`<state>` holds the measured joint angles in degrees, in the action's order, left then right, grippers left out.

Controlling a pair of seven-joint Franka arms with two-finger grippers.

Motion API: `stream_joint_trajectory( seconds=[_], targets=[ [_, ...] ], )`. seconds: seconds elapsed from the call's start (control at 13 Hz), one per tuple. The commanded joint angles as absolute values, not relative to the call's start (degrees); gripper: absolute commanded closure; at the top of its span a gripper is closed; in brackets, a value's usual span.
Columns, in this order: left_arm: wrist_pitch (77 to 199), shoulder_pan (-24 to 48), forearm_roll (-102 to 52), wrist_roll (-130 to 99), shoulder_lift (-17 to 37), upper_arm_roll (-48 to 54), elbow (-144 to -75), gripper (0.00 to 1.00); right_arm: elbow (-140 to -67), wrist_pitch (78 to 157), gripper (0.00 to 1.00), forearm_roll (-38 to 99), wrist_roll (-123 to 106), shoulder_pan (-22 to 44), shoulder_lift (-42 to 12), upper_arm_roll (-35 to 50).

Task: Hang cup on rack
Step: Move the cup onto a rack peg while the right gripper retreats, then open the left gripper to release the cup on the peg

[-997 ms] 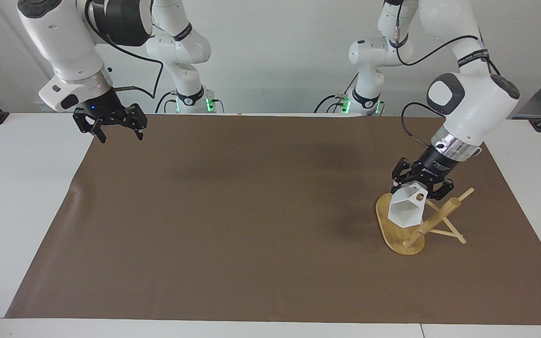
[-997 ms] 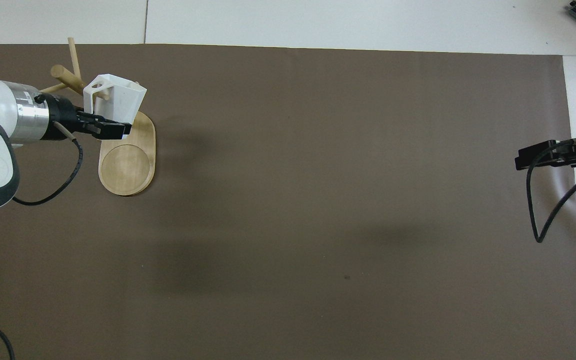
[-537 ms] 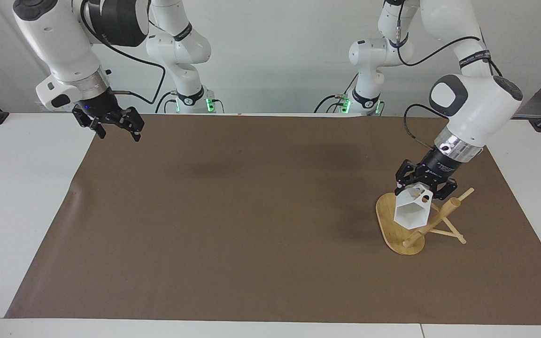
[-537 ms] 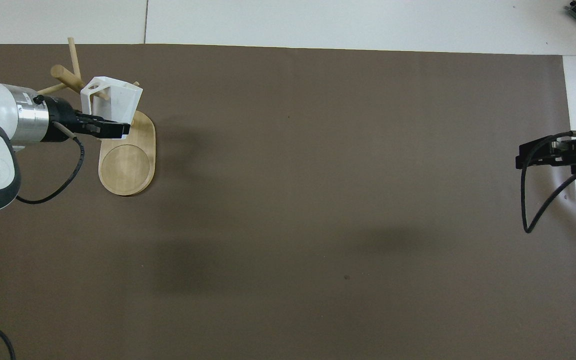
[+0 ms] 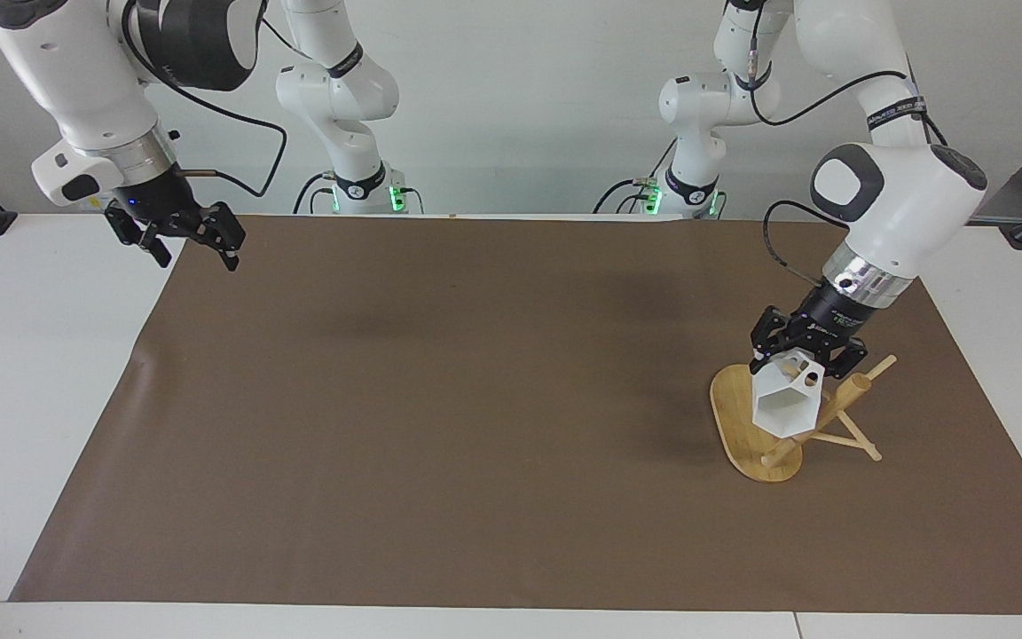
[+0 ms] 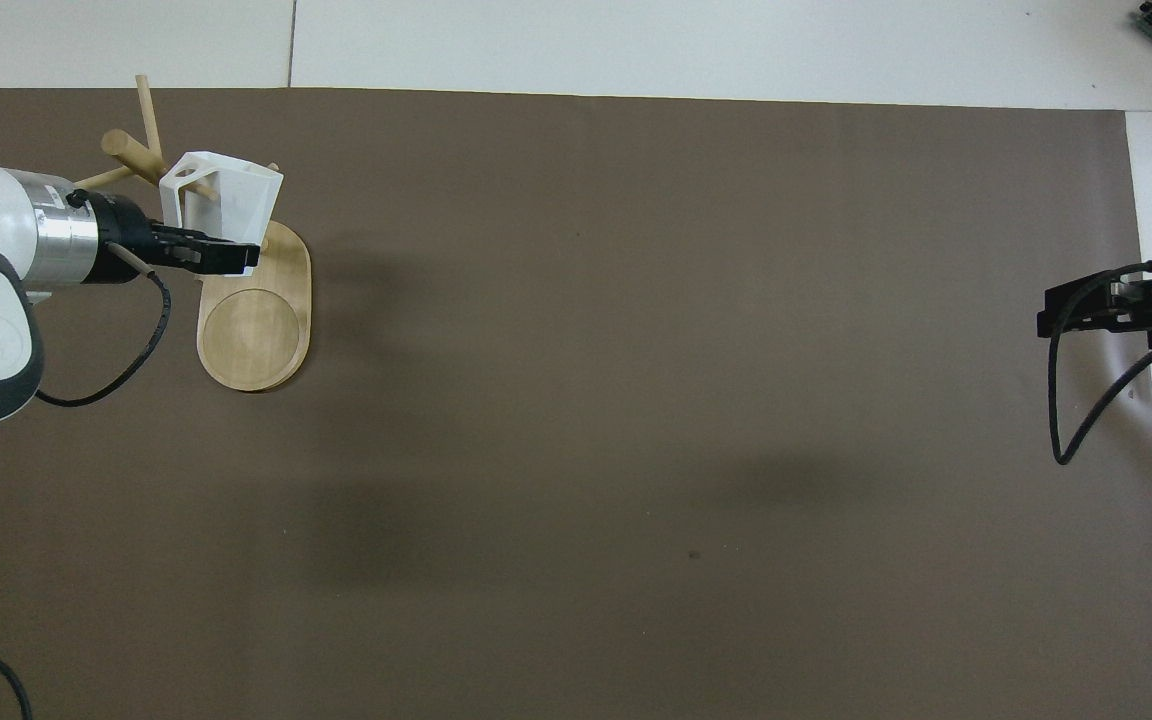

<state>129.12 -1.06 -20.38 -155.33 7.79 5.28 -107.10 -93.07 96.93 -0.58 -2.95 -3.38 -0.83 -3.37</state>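
The thin peg reaches inside the cup's handle in the overhead view, so the cup would hang on the rack: my left gripper now releases the cup.
The rack (image 5: 744,441) is a bamboo mug tree with an oval base, standing on the brown mat at the left arm's end of the table; it also shows in the overhead view (image 6: 256,335). My left gripper (image 5: 800,355) is shut on the cup (image 5: 784,406), a white faceted mug. It holds the cup over the base, against the post (image 5: 841,397). In the overhead view a thin peg lies at the hole in the cup's (image 6: 228,200) handle, with the left gripper (image 6: 232,259) on the cup's wall. My right gripper (image 5: 197,256) is open and empty, up over the mat's edge at the right arm's end.
The brown mat (image 5: 475,399) covers most of the white table. The right gripper's black cable (image 6: 1086,420) hangs in a loop over the mat's edge at the right arm's end.
My left gripper has carried the cup a little closer to the rack's post and pegs. My right arm has drawn back toward its own end of the table.
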Motion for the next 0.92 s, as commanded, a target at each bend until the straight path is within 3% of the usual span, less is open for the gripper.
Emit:
stream_joint_trajectory(
  seconds=[0.0, 0.38, 0.46, 0.54, 0.61, 0.77, 0.84],
  targets=[
    [130.61, -2.2, -19.16, -157.76, 6.59, 5.98, -109.16, 1.0, -93.16, 97.91, 0.0, -0.97, -4.39, -3.43, -0.62, -3.43],
    [130.34, -2.11, -19.07, -157.94, 6.42, 5.98, -109.51, 0.99, -93.34, 97.03, 0.0, -0.97, -4.39, -3.34, -0.18, -3.34],
    [130.25, -2.11, -19.07, -157.68, 6.42, 5.98, -109.51, 0.8, -93.34, 97.03, 0.0, -0.97, -4.39, -3.25, -0.18, -3.34],
    [129.73, -2.2, -19.07, -157.59, 6.42, 5.98, -109.34, 0.54, -93.34, 97.03, 0.0, -0.97, -4.39, -3.16, -0.18, -3.25],
    [129.47, -2.2, -19.07, -157.5, 6.42, 5.98, -109.16, 0.46, -93.34, 97.12, 0.0, -0.97, -4.39, -3.25, -0.18, -3.34],
    [129.29, -2.2, -19.07, -157.33, 6.42, 5.98, -108.99, 0.0, -93.34, 97.12, 0.0, -0.97, -4.31, -3.25, -0.18, -3.34],
    [128.94, -2.11, -19.07, -157.32, 6.5, 5.98, -108.72, 0.0, -93.34, 97.12, 0.0, -0.97, -4.22, -3.16, -0.18, -3.34]
  ],
)
